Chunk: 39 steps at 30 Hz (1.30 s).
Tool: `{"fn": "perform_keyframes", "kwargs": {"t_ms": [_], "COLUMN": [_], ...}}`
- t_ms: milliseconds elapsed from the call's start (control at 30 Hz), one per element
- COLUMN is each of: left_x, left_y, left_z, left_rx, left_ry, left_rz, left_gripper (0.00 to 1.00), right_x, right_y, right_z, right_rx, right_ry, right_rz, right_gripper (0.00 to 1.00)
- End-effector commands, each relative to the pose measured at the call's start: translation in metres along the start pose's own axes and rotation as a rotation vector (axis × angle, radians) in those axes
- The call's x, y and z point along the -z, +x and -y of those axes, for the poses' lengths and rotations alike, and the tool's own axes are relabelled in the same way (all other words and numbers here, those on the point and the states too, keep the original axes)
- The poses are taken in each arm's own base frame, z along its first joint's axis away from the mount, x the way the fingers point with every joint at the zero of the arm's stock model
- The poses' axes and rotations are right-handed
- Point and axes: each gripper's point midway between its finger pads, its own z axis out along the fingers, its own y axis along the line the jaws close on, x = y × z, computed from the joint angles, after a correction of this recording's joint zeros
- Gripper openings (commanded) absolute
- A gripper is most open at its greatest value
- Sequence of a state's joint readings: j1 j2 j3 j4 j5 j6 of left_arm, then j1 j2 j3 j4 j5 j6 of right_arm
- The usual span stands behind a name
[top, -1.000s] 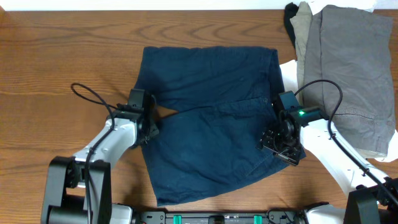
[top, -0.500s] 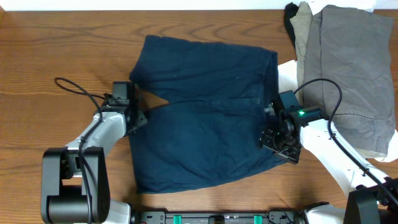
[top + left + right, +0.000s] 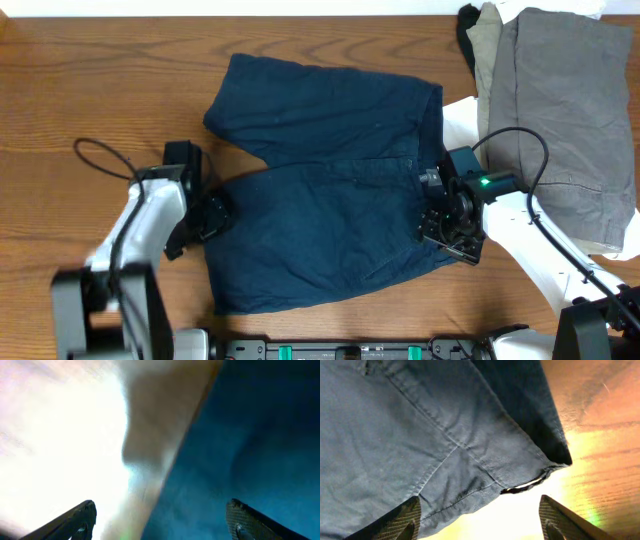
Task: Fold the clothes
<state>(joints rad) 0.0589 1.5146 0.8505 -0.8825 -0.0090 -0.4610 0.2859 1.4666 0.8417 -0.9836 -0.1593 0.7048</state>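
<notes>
My left gripper grabs the near corner of the dark navy garment next, opposite my right gripper, to fold the garment's near edge over.
The clothes' dark navy garment [image 3: 320,190] lies spread flat in the middle of the table. My left gripper [image 3: 210,214] hovers at its left edge. In the left wrist view the left gripper [image 3: 162,515] is open, with blurred navy cloth [image 3: 250,435] under its right finger and bare table under its left. My right gripper [image 3: 438,226] is at the garment's right edge. In the right wrist view the right gripper [image 3: 480,520] is open, and the stitched hem of the garment [image 3: 430,430] reaches its left finger [image 3: 402,517] without being pinched.
A stack of folded grey clothes [image 3: 565,110] fills the back right corner, with a white piece [image 3: 462,115] and a black piece [image 3: 468,25] at its left side. Wooden table [image 3: 100,80] stretches to the left and behind. The right arm's cable [image 3: 520,140] loops over the grey stack.
My left gripper drew the garment's left edge leftward, then opened and moved toward the near side along that edge. The right gripper stayed in place, its jaws narrowing only slightly.
</notes>
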Motion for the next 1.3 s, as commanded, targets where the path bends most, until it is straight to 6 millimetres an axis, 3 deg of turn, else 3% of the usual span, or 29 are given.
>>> {"fn": "perform_keyframes", "kwargs": {"t_ms": [0,167,300,567,867,1267], "left_x": [0.022,0.026,0.015,-0.006,-0.019,-0.022], "left_y": [0.011,0.032,0.050,0.090,0.120,0.123], "left_z": [0.008,0.002,-0.007,-0.011,-0.012,0.000], "left_rx": [0.083,0.183,0.270,0.322,0.308,0.216], "left_ry": [0.099,0.108,0.066,0.062,0.053,0.065], "left_rz": [-0.009,-0.046,-0.106,-0.256,-0.346,-0.315], "left_gripper": [0.83,0.82,0.76,0.74,0.73,0.72], "right_x": [-0.002,-0.011,-0.019,-0.029,-0.031,-0.032], "right_y": [0.001,0.001,0.007,0.007,-0.008,-0.010], "right_z": [0.008,0.014,0.021,0.023,0.019,0.019], "right_rx": [-0.055,-0.084,-0.106,-0.131,-0.123,-0.122], "right_ry": [0.038,0.053,0.067,0.057,0.040,0.039], "right_rz": [0.022,0.030,0.015,0.025,0.094,0.107], "right_gripper": [0.71,0.72,0.73,0.73,0.59,0.62]}}
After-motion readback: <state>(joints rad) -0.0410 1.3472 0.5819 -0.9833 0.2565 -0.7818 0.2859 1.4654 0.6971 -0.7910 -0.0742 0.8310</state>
